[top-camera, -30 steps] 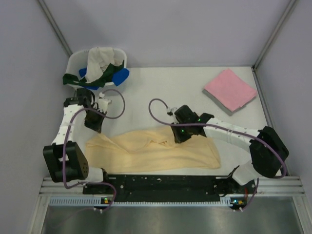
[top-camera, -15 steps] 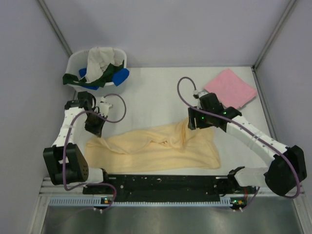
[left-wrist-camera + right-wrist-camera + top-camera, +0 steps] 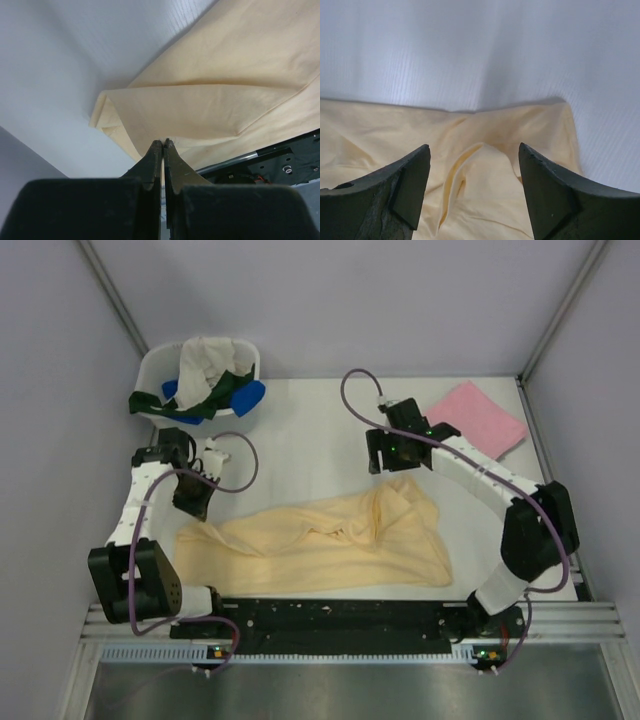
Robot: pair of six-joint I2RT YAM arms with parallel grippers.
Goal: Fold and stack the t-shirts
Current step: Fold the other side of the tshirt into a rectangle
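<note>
The right gripper will next take hold of the peach-yellow t-shirt's raised far edge (image 3: 380, 494) (image 3: 479, 146), opposite the left gripper's corner, to spread the shirt for folding.
A pale peach-yellow t-shirt (image 3: 320, 540) lies crumpled in a long band across the front of the table. It also shows in the left wrist view (image 3: 225, 75) and the right wrist view (image 3: 485, 195). My left gripper (image 3: 192, 505) is shut on the shirt's folded left corner; its tips (image 3: 163, 142) pinch the cloth. My right gripper (image 3: 385, 465) is open and empty, hovering over the shirt's raised far edge, jaws wide apart (image 3: 474, 150). A folded pink t-shirt (image 3: 475, 420) lies at the back right.
A white plastic tub (image 3: 150, 365) stands at the back left, holding a cream-white shirt (image 3: 205, 352), a dark green one (image 3: 215, 395) and a blue one (image 3: 248, 395) that spill over its rim. Grey walls close in on both sides. A black rail runs along the table's near edge.
My right gripper has let go of the yellow shirt after dragging its middle back and to the right, and now sits open beyond the far edge. The left gripper has hardly moved.
</note>
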